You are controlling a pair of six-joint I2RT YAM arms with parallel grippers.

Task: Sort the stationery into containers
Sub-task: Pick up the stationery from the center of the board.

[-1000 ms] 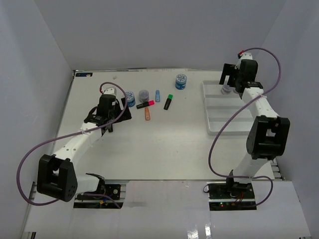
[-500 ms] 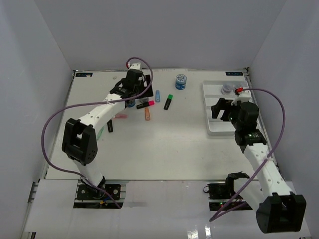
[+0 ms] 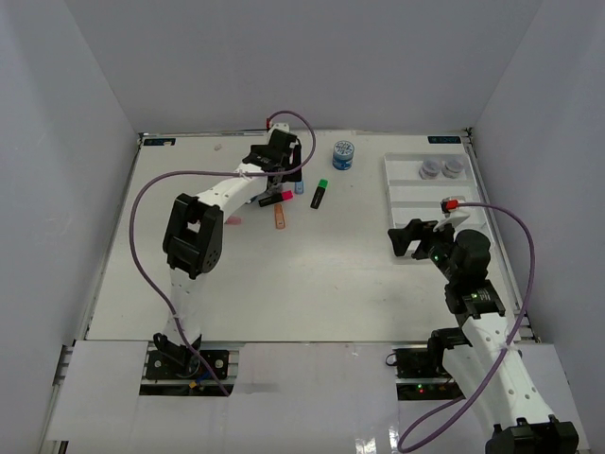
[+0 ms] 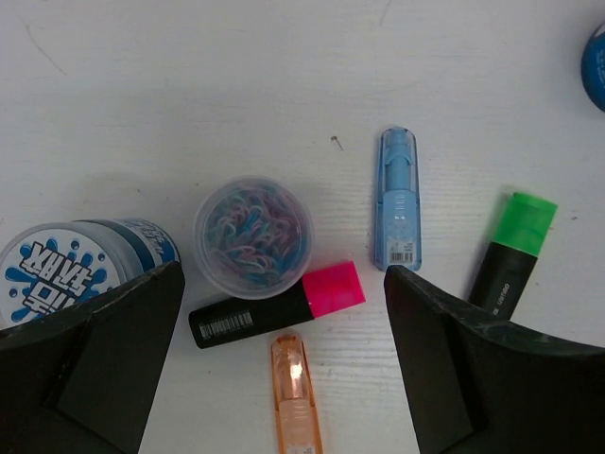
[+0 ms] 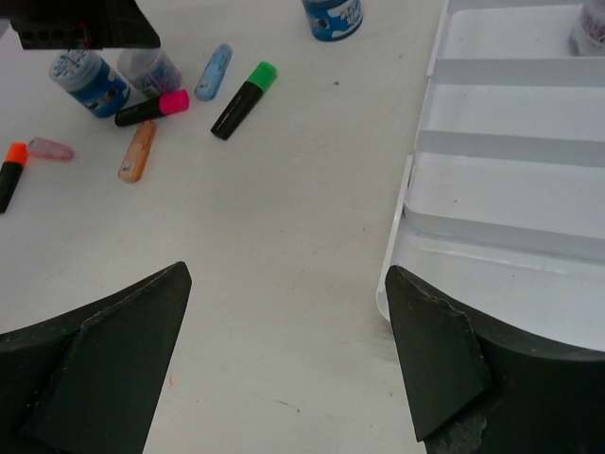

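My left gripper would close on air now, because the clear jar of clips is below its fingers. It should lower first, then close on the jar.
My left gripper (image 3: 275, 172) hangs open above a cluster of stationery at the back centre. Between its fingers lie a black highlighter with a pink cap (image 4: 279, 305) and a pastel orange highlighter (image 4: 295, 397). A clear jar of clips (image 4: 253, 236) touches the pink-capped one, with a blue-patterned jar (image 4: 85, 265) to its left. A pastel blue highlighter (image 4: 398, 199) and a green-capped one (image 4: 510, 251) lie to the right. My right gripper (image 3: 416, 236) is open and empty beside the white tray's (image 3: 405, 248) near left corner. Two grey-lidded jars (image 3: 431, 169) stand in its far compartment.
A second blue-patterned jar (image 3: 344, 155) stands alone behind the cluster. A pastel pink highlighter (image 5: 50, 148) and an orange-capped black one (image 5: 9, 170) lie further left. White walls enclose the table on three sides.
My left arm has swung from the left side to above the cluster at the back centre. My right arm has pulled back from the tray's far compartment to its near left corner.
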